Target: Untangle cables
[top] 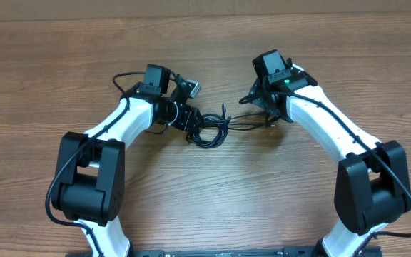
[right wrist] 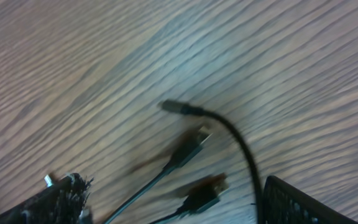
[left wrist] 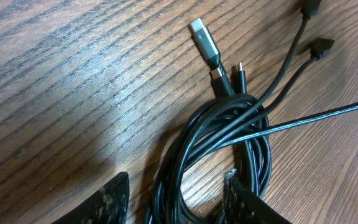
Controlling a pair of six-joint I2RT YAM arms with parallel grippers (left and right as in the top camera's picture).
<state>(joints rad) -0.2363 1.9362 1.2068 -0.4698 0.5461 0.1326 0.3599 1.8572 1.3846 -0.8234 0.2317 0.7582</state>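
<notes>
The fingers of the left gripper are above the near loops, so they would miss if they closed now. The gripper should go lower before it closes on the loops.
The cables (top: 210, 133) are thin black cords lying tangled in a small coil on the wooden table, between my two arms. In the left wrist view the coil (left wrist: 229, 127) lies flat, and a light-tipped plug (left wrist: 200, 31) and other plug ends stick out beyond it. My left gripper (top: 193, 123) is open, and its fingers (left wrist: 176, 200) straddle the near strands of the coil. My right gripper (top: 268, 118) is open over the cords' right ends. Between its fingers (right wrist: 179, 205) lie two blurred plug ends (right wrist: 188, 149), and a third cord (right wrist: 241, 146) curves past.
The table (top: 212, 50) is brown wood grain. Thicker black wires run along both white arms, separate from the coil. Two loose cord strands (top: 245, 123) stretch from the coil to the right gripper.
</notes>
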